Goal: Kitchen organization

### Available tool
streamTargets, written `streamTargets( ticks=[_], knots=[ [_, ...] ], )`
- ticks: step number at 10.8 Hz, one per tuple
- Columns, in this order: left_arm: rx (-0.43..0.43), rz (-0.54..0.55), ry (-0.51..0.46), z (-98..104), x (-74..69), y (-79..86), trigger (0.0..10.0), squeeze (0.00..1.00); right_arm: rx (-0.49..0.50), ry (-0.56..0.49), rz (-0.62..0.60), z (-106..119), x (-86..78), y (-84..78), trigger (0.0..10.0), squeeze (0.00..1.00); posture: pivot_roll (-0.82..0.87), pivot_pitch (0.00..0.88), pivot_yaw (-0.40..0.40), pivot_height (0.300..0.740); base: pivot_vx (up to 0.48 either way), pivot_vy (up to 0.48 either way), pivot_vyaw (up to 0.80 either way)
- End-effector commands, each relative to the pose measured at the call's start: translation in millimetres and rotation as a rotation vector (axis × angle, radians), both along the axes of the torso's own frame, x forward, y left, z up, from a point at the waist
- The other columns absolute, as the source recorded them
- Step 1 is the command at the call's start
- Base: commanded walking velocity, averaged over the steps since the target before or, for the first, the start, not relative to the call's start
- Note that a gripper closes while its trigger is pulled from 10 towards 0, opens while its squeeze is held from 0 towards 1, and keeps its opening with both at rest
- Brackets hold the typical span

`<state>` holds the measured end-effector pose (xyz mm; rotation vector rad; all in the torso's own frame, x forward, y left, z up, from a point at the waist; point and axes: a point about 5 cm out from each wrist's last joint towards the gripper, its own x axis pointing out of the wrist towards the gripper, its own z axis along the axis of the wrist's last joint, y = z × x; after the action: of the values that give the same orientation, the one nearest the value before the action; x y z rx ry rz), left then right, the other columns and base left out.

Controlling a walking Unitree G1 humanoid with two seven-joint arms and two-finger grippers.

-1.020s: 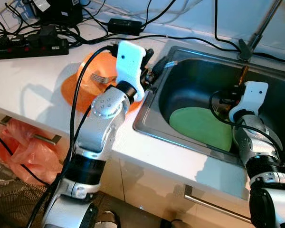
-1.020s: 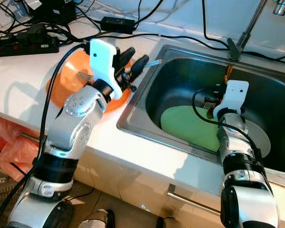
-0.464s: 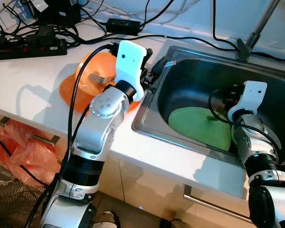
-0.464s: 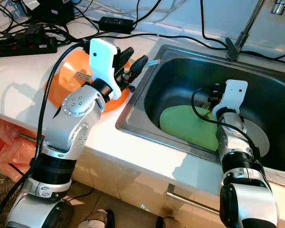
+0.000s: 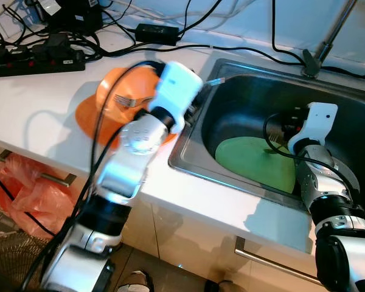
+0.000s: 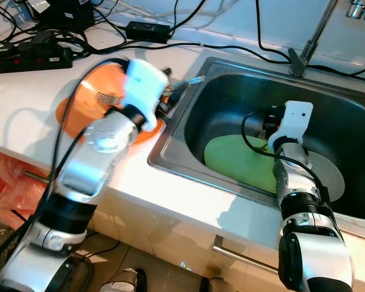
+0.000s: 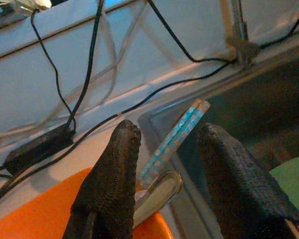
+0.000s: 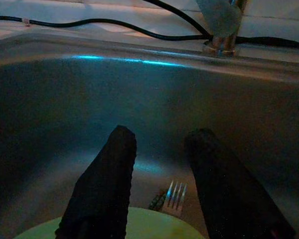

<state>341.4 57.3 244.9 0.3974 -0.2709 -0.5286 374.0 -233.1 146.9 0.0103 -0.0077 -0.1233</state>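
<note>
My left gripper grabs the thin stick by its blue-patterned end (image 7: 178, 133) past the orange rim next, since the fork's handle (image 7: 162, 195) crowds the stick's lower part.
An orange bowl (image 5: 123, 92) with a fork (image 5: 129, 102) in it sits on an orange plate (image 5: 88, 115) beside the sink (image 5: 243, 91). My left gripper (image 7: 167, 137) hovers at the plate's sink-side edge, open. A blue-patterned utensil handle (image 7: 175, 133) and a silver spoon (image 7: 157, 191) lie between its fingers, the handle tip (image 5: 214, 81) poking over the sink rim. A green plate (image 5: 255, 163) lies in the sink. My right gripper (image 8: 159, 142) is open just above the plate's far edge, with fork tines (image 8: 175, 191) ahead of it.
A faucet (image 5: 328, 36) stands behind the sink. A power strip (image 5: 36, 61), an adapter (image 5: 159, 31) and several black cables cross the back of the white counter (image 5: 36, 115). A grey plate (image 6: 330, 177) lies under the green one. A red plastic bag (image 5: 30, 188) hangs below the counter.
My left arm has swung, its wrist shifting right toward the sink, and is blurred with motion. The right gripper has edged slightly to the left.
</note>
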Motion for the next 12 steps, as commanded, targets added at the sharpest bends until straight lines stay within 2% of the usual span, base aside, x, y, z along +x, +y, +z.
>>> streamTargets(
  ticks=[1, 6, 9, 12],
  knots=[
    [0.031, -0.012, -0.036, 6, 1.1, -6.9, 10.0, 0.00, -0.004, 0.010, 0.009, -3, -0.2, 2.2, 10.0, 0.00, 0.08, 0.092, -0.032, 0.740, 0.000, 0.000, 0.00],
    [0.179, -0.022, -0.052, 6, 21.3, -37.1, 10.0, 0.00, 0.000, 0.005, 0.008, -3, 0.6, 3.1, 10.0, 0.00, 0.08, 0.093, -0.028, 0.740, 0.000, 0.000, 0.00],
    [0.236, 0.017, -0.059, 7, 32.0, -46.6, 10.0, 0.00, 0.003, 0.002, 0.009, -3, 1.2, 4.1, 10.0, 0.00, 0.07, 0.090, -0.025, 0.740, 0.000, 0.000, 0.00],
    [0.300, 0.090, -0.073, 8, 42.1, -47.5, 10.0, 0.00, 0.006, -0.001, 0.006, -3, 0.8, 3.7, 10.0, 0.00, 0.07, 0.086, -0.021, 0.740, 0.000, 0.000, 0.00]
  ],
)
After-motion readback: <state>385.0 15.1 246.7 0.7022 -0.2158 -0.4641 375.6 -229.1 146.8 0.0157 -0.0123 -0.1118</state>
